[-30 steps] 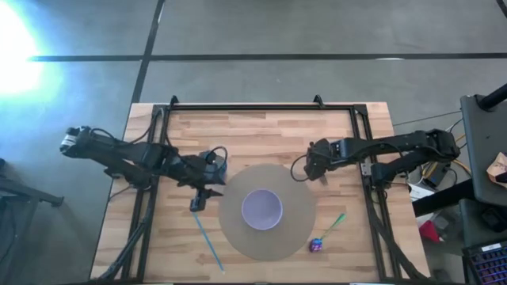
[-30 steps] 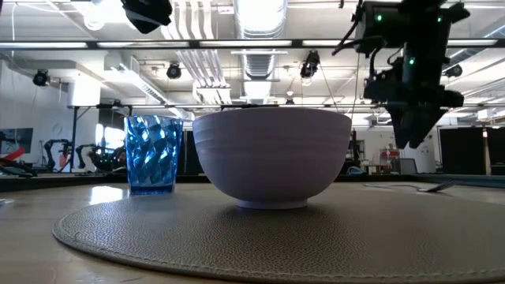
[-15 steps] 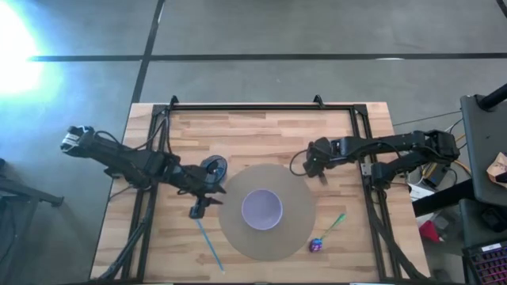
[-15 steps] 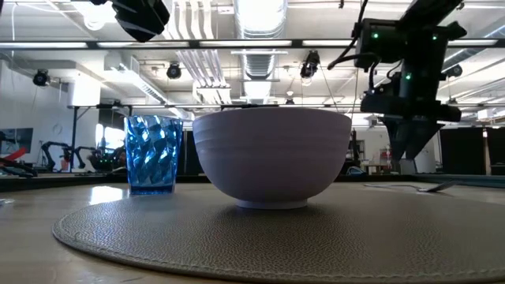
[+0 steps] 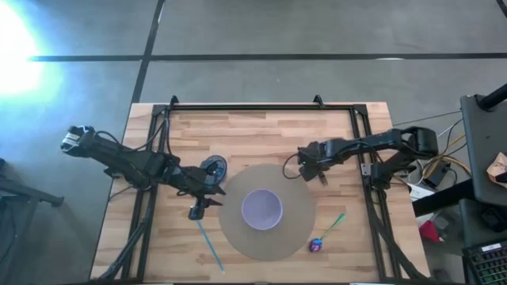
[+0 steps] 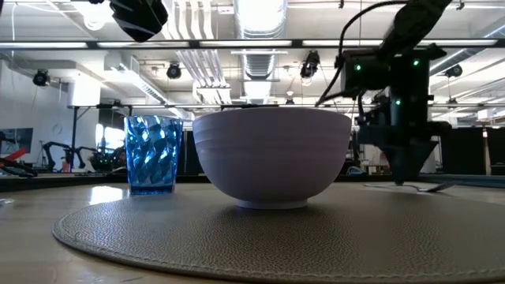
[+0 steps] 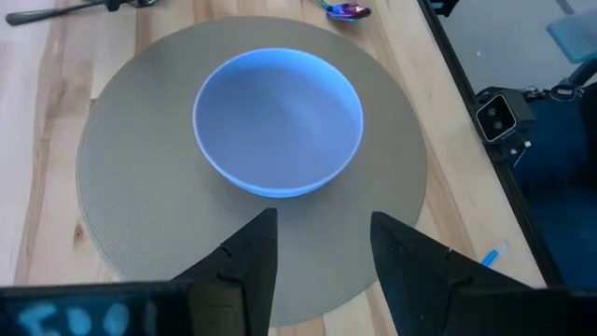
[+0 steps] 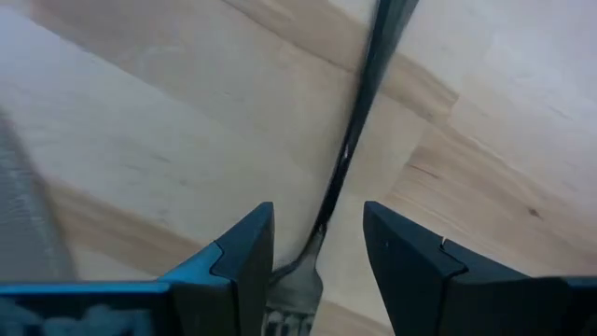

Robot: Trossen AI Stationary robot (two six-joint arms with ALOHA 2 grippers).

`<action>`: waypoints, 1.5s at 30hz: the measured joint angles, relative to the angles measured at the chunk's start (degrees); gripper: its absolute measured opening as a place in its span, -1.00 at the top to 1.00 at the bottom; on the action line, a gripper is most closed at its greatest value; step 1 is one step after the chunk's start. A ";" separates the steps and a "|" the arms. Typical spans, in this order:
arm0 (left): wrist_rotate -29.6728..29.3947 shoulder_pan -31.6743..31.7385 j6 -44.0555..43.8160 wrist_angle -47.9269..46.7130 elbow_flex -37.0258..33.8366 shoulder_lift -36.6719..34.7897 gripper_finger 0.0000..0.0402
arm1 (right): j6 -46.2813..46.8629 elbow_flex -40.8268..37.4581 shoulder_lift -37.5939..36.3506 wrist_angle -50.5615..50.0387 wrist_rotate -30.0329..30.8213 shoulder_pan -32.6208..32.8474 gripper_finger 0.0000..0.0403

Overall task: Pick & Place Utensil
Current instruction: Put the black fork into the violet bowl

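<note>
Next, my right gripper grabs the fork (image 8: 347, 149) by its neck (image 8: 313, 241) just above the fork's tines to pick and place the utensil.
A dark fork (image 8: 347, 149) lies flat on the wood right of the mat; the low view shows it as the fork (image 6: 430, 188). My right gripper (image 8: 317, 252) is open, low over the table, with one finger on each side of the fork's neck, just above the tines. It also shows as the right gripper (image 5: 309, 168) and the right gripper (image 6: 401, 177). My left gripper (image 7: 322, 247) is open in the air at the mat's left edge, facing the lavender bowl (image 5: 261, 208). It shows too as the left gripper (image 5: 212, 190).
The bowl stands in the middle of a round grey mat (image 5: 295, 184). A blue faceted cup (image 5: 214, 166) stands beside my left gripper. A blue-handled utensil (image 5: 208, 240) lies near the front left. A green-handled spoon (image 5: 326, 231) lies at the mat's right front edge.
My right gripper has come down close to the table over the fork and moved a little toward the table's left. My left gripper has moved slightly toward the front, so the blue cup now shows clear of it.
</note>
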 joint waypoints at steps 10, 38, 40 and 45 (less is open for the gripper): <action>-0.11 0.02 -0.75 0.05 -2.58 0.02 0.19 | -1.29 0.49 2.86 0.41 -2.55 -2.14 0.20; -0.11 0.00 -2.09 0.40 -3.91 0.02 0.19 | -8.38 0.32 3.89 0.43 -3.93 -7.96 0.93; -0.11 0.04 -2.10 0.42 -3.91 0.02 0.19 | -8.76 0.23 3.49 0.43 -3.44 -7.96 0.94; -0.11 0.04 -2.68 0.42 -3.91 0.02 0.19 | -9.02 -0.21 0.80 -0.23 -1.53 -7.33 0.94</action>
